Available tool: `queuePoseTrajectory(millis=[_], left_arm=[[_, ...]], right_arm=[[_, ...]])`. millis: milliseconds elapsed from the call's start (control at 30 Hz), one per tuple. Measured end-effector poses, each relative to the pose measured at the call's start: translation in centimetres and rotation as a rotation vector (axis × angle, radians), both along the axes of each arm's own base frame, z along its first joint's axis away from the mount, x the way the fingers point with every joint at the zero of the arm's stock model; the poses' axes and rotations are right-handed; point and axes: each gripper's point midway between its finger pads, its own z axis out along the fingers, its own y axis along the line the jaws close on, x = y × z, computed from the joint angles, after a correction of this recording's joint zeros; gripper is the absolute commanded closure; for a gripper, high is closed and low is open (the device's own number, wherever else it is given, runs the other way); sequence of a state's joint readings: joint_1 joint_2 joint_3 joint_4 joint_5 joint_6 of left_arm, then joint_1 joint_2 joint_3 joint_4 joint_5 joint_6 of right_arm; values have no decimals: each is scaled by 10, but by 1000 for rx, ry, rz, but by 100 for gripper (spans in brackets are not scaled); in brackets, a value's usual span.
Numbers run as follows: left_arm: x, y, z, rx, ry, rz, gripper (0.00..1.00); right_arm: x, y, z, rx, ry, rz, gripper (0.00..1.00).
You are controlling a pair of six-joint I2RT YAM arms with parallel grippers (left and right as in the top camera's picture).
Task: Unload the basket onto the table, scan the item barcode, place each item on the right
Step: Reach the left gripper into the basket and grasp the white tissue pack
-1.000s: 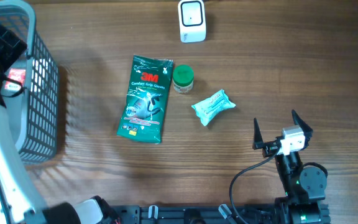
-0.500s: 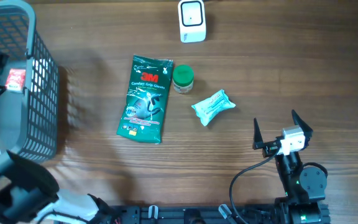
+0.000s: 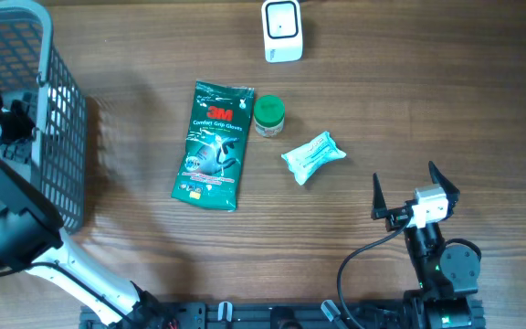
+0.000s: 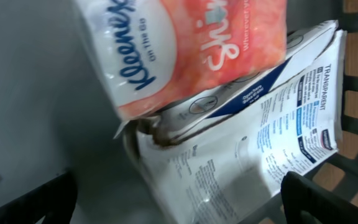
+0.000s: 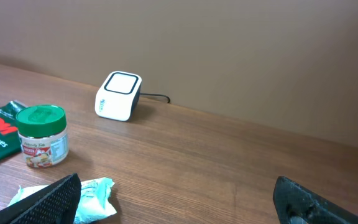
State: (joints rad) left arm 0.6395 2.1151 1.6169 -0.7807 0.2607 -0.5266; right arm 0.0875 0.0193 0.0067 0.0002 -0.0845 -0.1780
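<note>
My left gripper reaches the white printed package next and grabs its crumpled open end (image 4: 158, 140). This leaves the package's printed sides uncovered for barcode scanning.
My left gripper (image 3: 14, 128) reaches down into the grey basket (image 3: 64, 155) at the table's left edge. The left wrist view shows it (image 4: 179, 200) open, its fingers spread over a white printed package (image 4: 260, 143) with an orange and white Kleenex pack (image 4: 185, 50) lying on it. Neither is gripped. The white barcode scanner (image 3: 282, 30) stands at the table's far edge, also seen from the right wrist (image 5: 118, 96). My right gripper (image 3: 407, 185) rests open near the front right, holding nothing; its fingers frame bare wood (image 5: 179, 199).
On the table's middle lie a green 3M gloves pack (image 3: 214, 144), a small green-lidded jar (image 3: 268, 115) and a crumpled teal packet (image 3: 313, 155). The jar (image 5: 41, 135) and teal packet (image 5: 95, 193) lie left of the right gripper. A cable runs from the scanner.
The left arm has swung down and deeper into the basket, now covering the red and white pack seen earlier. The right arm and the table items have not moved.
</note>
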Motion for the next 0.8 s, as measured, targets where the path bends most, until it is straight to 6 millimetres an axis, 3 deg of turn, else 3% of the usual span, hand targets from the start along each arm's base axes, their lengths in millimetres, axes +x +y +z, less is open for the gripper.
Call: queuePoseTrajectory(millis=[100, 167, 200, 233, 400, 467, 500, 533, 600, 800], left_arm=[[15, 3, 3, 33, -52, -11, 4], [22, 2, 3, 46, -73, -18, 19], [23, 0, 3, 46, -76, -17, 31], [25, -3, 0, 48, -74, -30, 36], [24, -7, -5, 44, -57, -32, 36], [24, -7, -5, 47, -52, -32, 45], [23, -6, -6, 51, -49, -31, 53], [22, -6, -7, 53, -42, -30, 76], [19, -5, -10, 59, -23, -26, 94], [18, -4, -16, 57, -12, -23, 96]], right_arm=[[0, 0, 0, 0, 0, 0, 0], [0, 0, 0, 0, 0, 0, 0], [0, 0, 0, 0, 0, 0, 0], [0, 0, 0, 0, 0, 0, 0], [0, 0, 0, 0, 0, 0, 0], [0, 0, 0, 0, 0, 0, 0], [0, 0, 0, 0, 0, 0, 0], [0, 0, 0, 0, 0, 0, 0], [0, 0, 0, 0, 0, 0, 0], [0, 0, 0, 0, 0, 0, 0]])
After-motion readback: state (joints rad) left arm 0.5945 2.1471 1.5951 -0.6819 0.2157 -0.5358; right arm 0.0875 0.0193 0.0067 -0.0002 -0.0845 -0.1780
